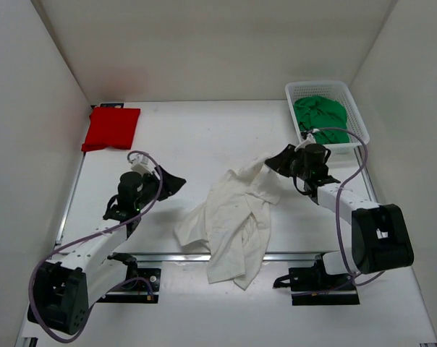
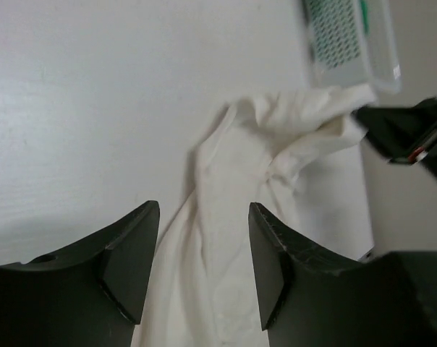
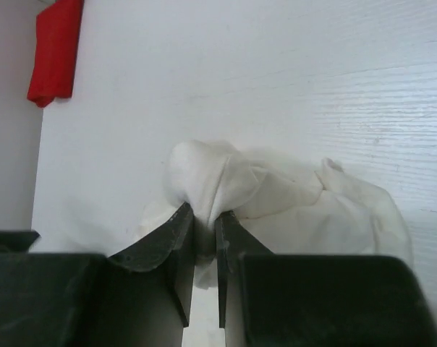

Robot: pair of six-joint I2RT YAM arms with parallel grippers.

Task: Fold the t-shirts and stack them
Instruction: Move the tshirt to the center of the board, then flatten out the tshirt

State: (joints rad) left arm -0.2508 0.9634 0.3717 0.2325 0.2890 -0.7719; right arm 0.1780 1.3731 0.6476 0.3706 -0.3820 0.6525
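Observation:
The white t-shirt needs to be spread out for folding. My left gripper will next grab the t-shirt's free side edge, opposite my right gripper's corner.
The white t-shirt (image 1: 233,224) lies crumpled at the table's middle front; it also shows in the left wrist view (image 2: 276,159) and the right wrist view (image 3: 276,191). My right gripper (image 1: 275,162) is shut on its upper right corner, cloth pinched between the fingers (image 3: 176,231). My left gripper (image 1: 174,182) is open and empty, left of the shirt; its fingers (image 2: 132,253) frame the cloth below. The red t-shirt (image 1: 111,128) lies folded at the back left, seen also in the right wrist view (image 3: 56,47). The green t-shirt (image 1: 320,116) sits in the basket.
A white mesh basket (image 1: 352,108) stands at the back right, seen also in the left wrist view (image 2: 349,36). White walls enclose the table on three sides. A metal rail (image 1: 160,255) runs along the front edge by the arm bases.

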